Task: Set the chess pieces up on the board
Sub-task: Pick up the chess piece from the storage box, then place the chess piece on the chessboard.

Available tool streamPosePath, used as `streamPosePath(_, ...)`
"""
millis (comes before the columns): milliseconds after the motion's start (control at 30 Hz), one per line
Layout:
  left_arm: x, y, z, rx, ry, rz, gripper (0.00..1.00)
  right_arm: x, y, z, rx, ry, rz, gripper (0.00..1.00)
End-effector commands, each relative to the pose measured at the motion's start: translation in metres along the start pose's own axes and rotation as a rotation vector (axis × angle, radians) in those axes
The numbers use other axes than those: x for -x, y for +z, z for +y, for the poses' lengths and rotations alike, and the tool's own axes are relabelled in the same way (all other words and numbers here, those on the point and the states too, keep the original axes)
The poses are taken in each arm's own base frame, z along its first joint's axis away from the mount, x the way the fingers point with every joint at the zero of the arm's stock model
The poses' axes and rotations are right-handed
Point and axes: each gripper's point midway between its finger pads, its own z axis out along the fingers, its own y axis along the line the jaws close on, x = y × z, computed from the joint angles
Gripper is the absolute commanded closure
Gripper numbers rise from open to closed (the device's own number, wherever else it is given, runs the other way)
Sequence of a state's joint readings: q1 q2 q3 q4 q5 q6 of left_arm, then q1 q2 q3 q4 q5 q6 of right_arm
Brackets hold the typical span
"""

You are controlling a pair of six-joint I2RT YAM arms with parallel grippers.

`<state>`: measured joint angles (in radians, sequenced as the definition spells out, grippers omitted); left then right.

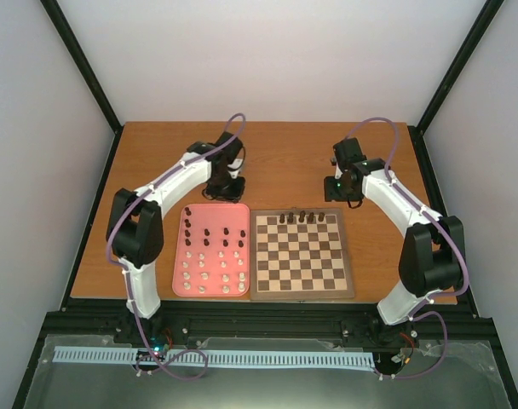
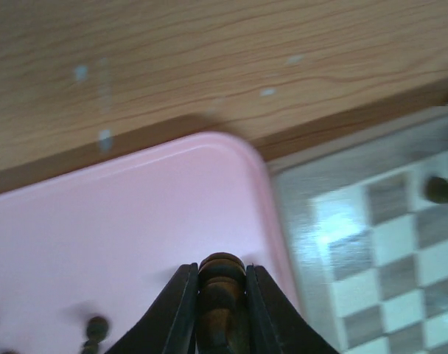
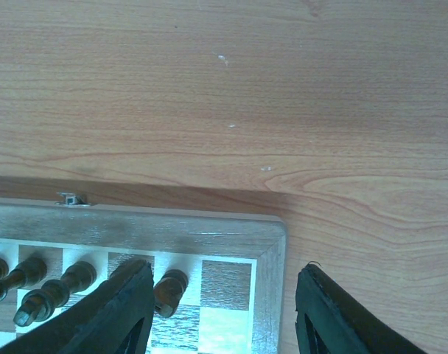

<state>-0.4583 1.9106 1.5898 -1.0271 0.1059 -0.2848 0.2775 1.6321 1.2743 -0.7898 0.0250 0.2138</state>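
Observation:
The dark brown chess piece is above the pink tray, so my left gripper keeps hold of it for now and moves it toward the chessboard's far row before release.
The chessboard (image 1: pixel 302 281) lies on the table right of the pink tray (image 1: pixel 179 256). Several dark pieces (image 1: pixel 302 217) stand on its far row. My left gripper (image 1: pixel 225 189) hovers over the tray's far right corner, shut on a dark brown chess piece (image 2: pixel 221 295) that stands between its fingers. The board's far left corner also shows in the left wrist view (image 2: pixel 371 221). My right gripper (image 1: pixel 344 192) is open and empty above the board's far right corner (image 3: pixel 272 243). A dark piece (image 3: pixel 169 291) stands just inside its left finger (image 3: pixel 124 302).
The tray holds several dark pegs (image 1: pixel 208 232) in its far rows and cream pegs (image 1: pixel 210 271) in its near rows. Bare wooden table (image 1: pixel 284 153) lies beyond the tray and board. Black frame posts stand at the table's corners.

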Motion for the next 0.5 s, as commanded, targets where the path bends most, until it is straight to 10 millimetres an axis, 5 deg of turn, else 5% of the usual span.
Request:
streamPosePath(0,0.005,-0.004,-0.048,-0.052,0.064,0.015,0.92,0.01,-0.002,-0.009,-0.014,0.005,-0.018,0.48)
streamPosePath(200,0.003,0.013,-0.093,-0.079,0.133,0.044,0.92,0.014,-0.006,-0.01,-0.009,-0.001,-0.026,0.48)
streamPosePath(467,-0.014,0.037,-0.12,-0.099,0.173,0.107,0.92,0.011,-0.006,-0.018,-0.008,0.008,-0.026,0.48)
